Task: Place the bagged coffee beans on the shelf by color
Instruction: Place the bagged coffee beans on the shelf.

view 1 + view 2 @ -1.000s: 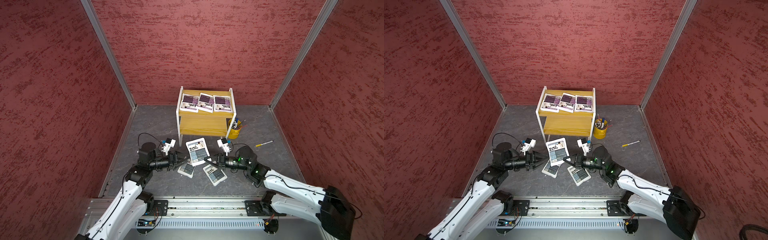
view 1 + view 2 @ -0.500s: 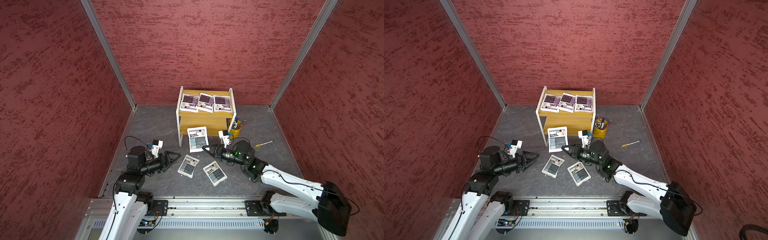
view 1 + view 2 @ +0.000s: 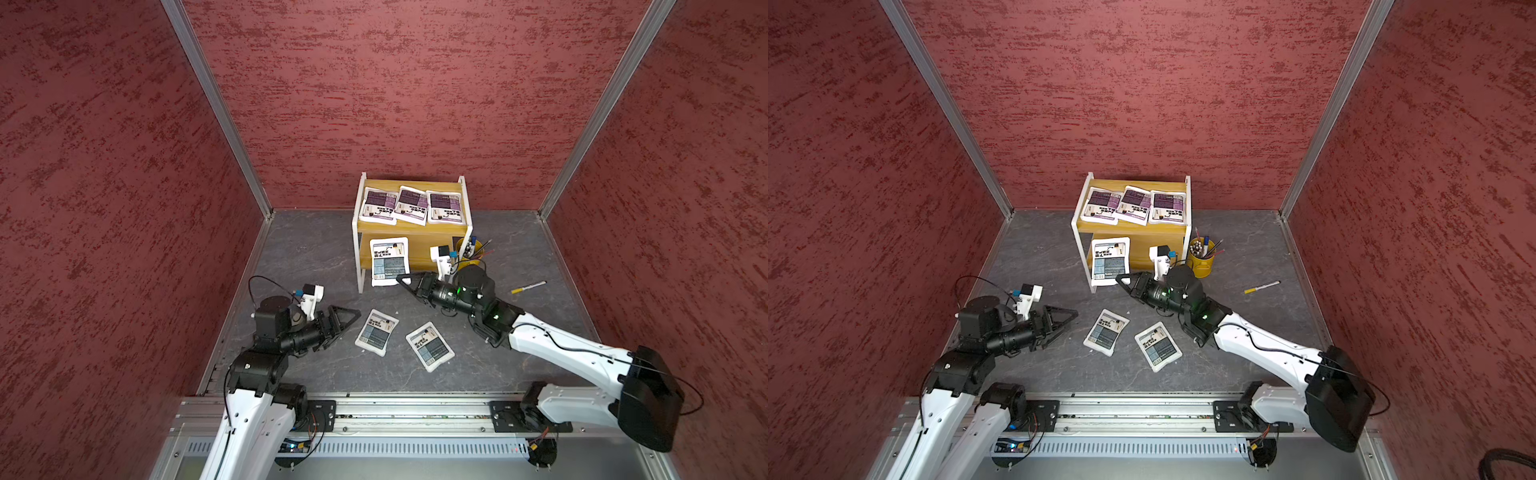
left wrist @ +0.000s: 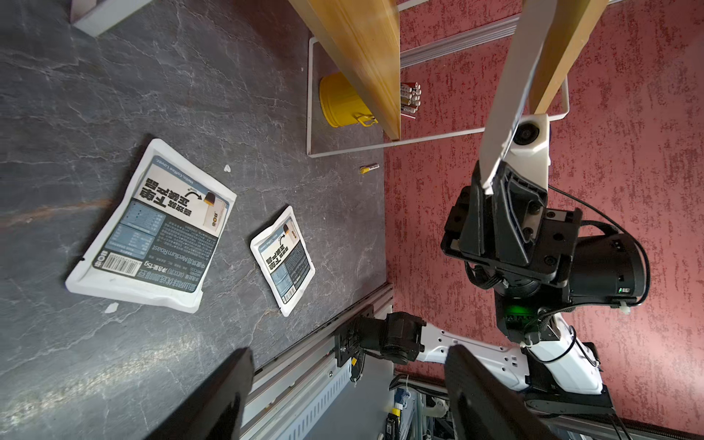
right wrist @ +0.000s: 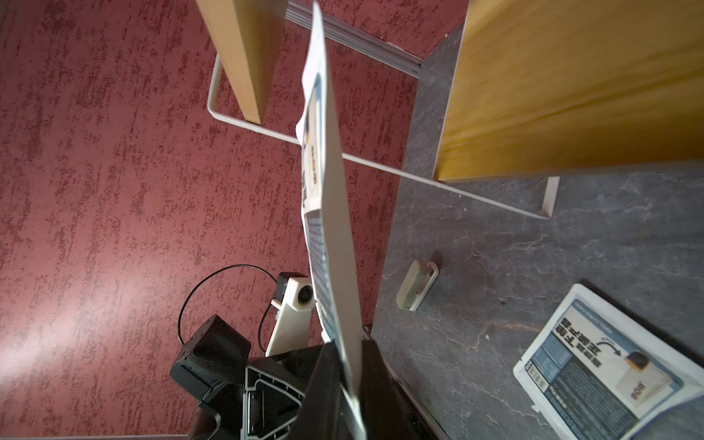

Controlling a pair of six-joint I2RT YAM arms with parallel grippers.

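The robot should lower the grey-blue bag about 8 cm and move it into the shelf before the right gripper lets go of it, because the bag is still high above the lower board [image 3: 429,243] [image 5: 564,92], with a wide gap between them.
The shelf [image 3: 424,232] stands at the back with three purple bagged coffee beans [image 3: 412,205] lying side by side on its top board. My right gripper [image 3: 402,279] is shut on the near edge of a grey-blue bag [image 3: 389,261] held with its far edge tilted up in front of the lower tier's left part; in the right wrist view this bag [image 5: 327,213] runs edge-on out of the gripper [image 5: 348,365]. Two more grey-blue bags [image 3: 376,331] [image 3: 429,345] lie flat on the floor. Left of them my left gripper [image 3: 355,313] [image 4: 350,354] is open and holds nothing.
A yellow pen cup [image 3: 469,249] stands against the shelf's right leg, close behind my right wrist. A yellow-capped marker [image 3: 528,286] lies on the floor to the right. Red walls close in three sides, and the arm rail [image 3: 374,411] runs along the front.
My right gripper has carried the grey-blue bag away from the floor bags and up to the shelf front. The left arm has pulled back to the left and its gripper has opened wider.
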